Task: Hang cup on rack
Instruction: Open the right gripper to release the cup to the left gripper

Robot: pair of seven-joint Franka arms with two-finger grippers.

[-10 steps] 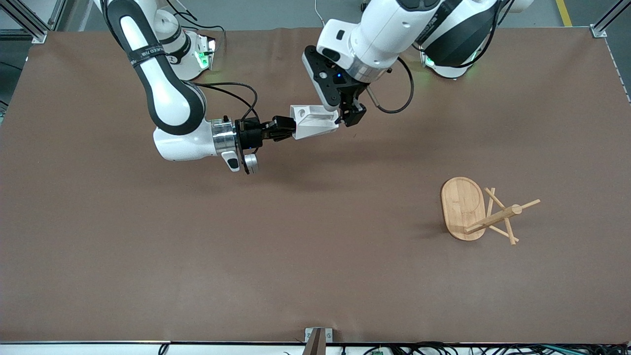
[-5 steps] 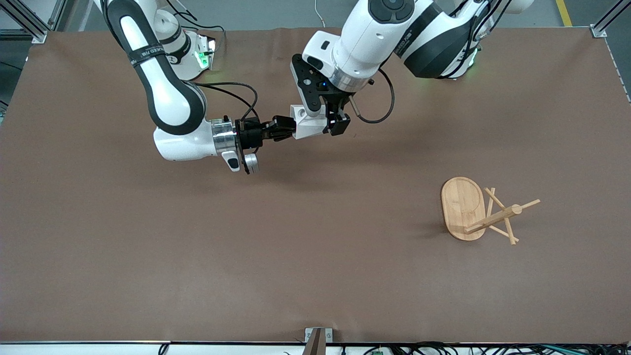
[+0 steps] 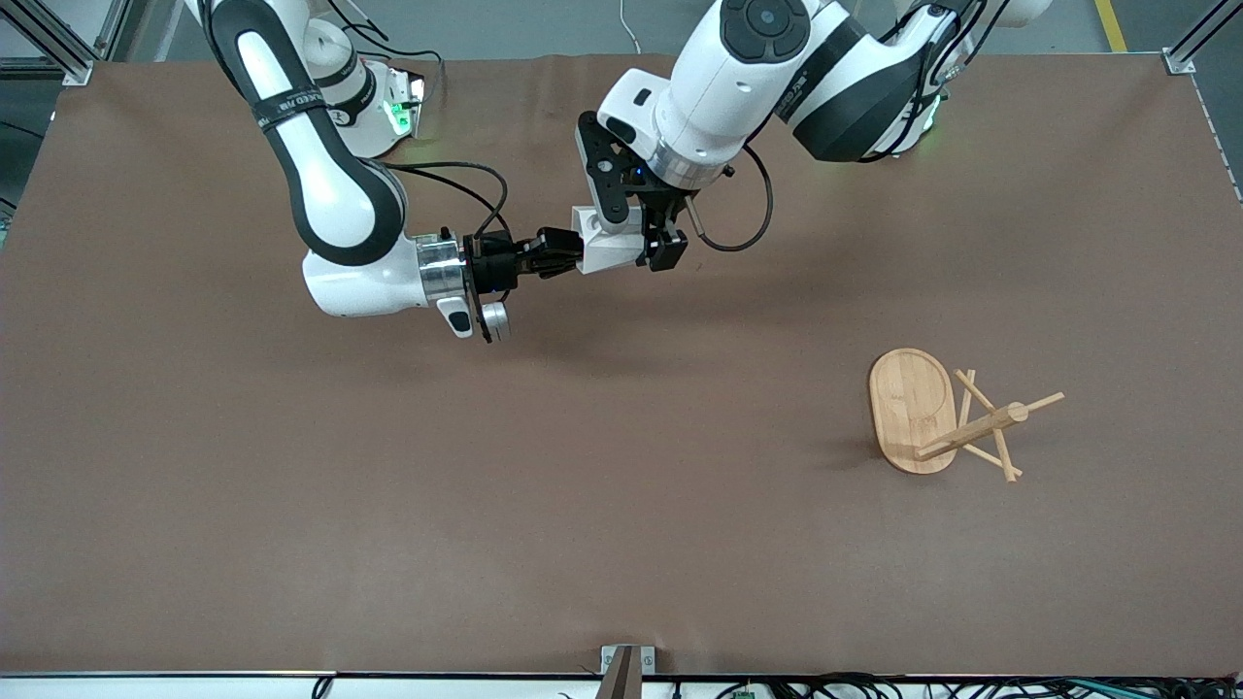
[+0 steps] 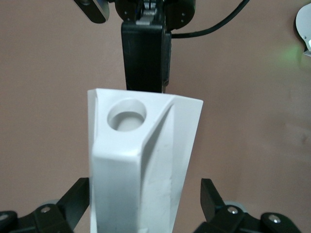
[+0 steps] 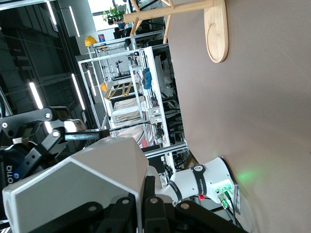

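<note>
The left gripper will hang the cup on the rack (image 3: pixel 913 408), so next it will take the white faceted cup (image 3: pixel 610 243) by the cup's tapered body.
The white faceted cup (image 3: pixel 610 243) is held on its side in the air over the table's middle, toward the robots' bases. My right gripper (image 3: pixel 568 254) is shut on the cup's rim wall (image 5: pixel 77 184). My left gripper (image 3: pixel 643 238) is open, with its fingers (image 4: pixel 73 201) on either side of the cup's tapered body (image 4: pixel 141 165) and apart from it. The handle's round hole (image 4: pixel 126 114) faces the left wrist camera. The bamboo rack (image 3: pixel 913 408) stands toward the left arm's end of the table, nearer the front camera. It also shows in the right wrist view (image 5: pixel 216 29).
The rack's thin pegs (image 3: pixel 995 427) stick out around its post. The brown table (image 3: pixel 583 505) is bare between the arms and the rack. Cables run from both wrists.
My left gripper has moved along the cup toward the right gripper and now straddles the cup's body. The right arm and the cup have stayed still.
</note>
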